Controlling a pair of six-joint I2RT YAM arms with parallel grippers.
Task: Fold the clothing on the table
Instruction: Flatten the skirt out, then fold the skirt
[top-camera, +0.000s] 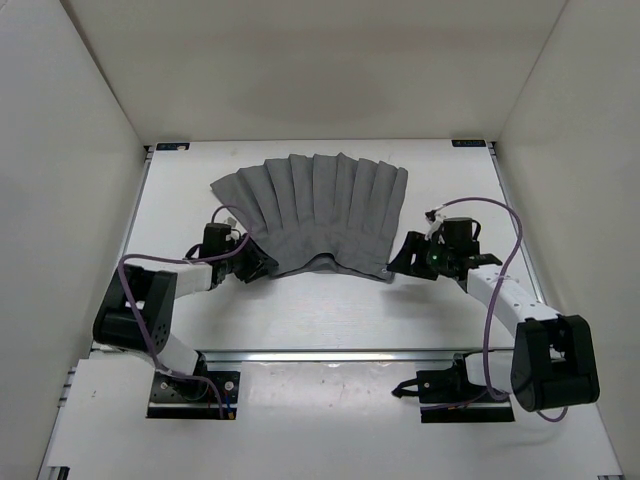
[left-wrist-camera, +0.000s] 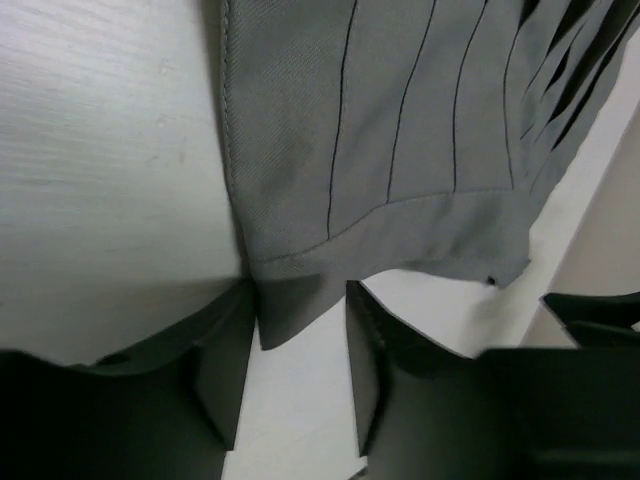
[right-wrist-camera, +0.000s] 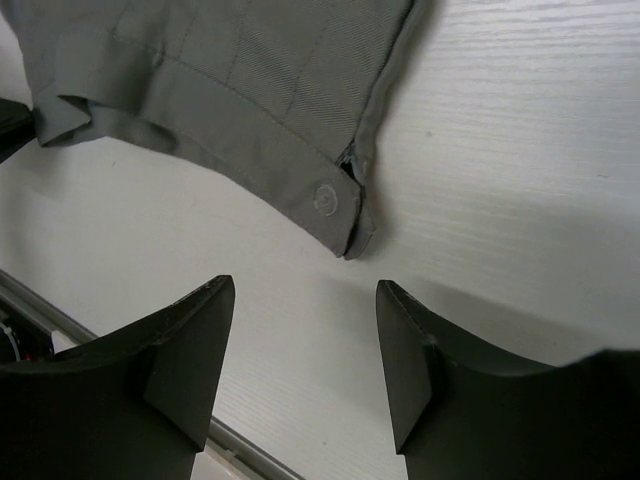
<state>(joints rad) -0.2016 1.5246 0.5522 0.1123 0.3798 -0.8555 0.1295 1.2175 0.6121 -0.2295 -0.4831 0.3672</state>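
Observation:
My right gripper grips the skirt's buttoned waistband corner (top-camera: 387, 274) (right-wrist-camera: 339, 219) next, opposite my left gripper's corner, to fold the waistband over the pleats.
The clothing (top-camera: 315, 212) is a grey pleated skirt, fanned out flat on the white table (top-camera: 330, 310) with its waistband toward the arms. My left gripper (top-camera: 257, 266) sits low at the waistband's left corner. In the left wrist view that corner (left-wrist-camera: 285, 310) pokes in between the fingers (left-wrist-camera: 225, 365), against the left one, and bare table still shows in the gap. My right gripper (top-camera: 408, 255) is at the waistband's right corner. Its jaws (right-wrist-camera: 305, 300) stand wide apart, with the buttoned corner (right-wrist-camera: 325, 200) just ahead of the fingertips and untouched.
White enclosure walls (top-camera: 70, 120) stand on three sides of the table. A metal rail (top-camera: 340, 353) runs along the near edge in front of the arm bases. Purple cables (top-camera: 500, 225) loop off both arms.

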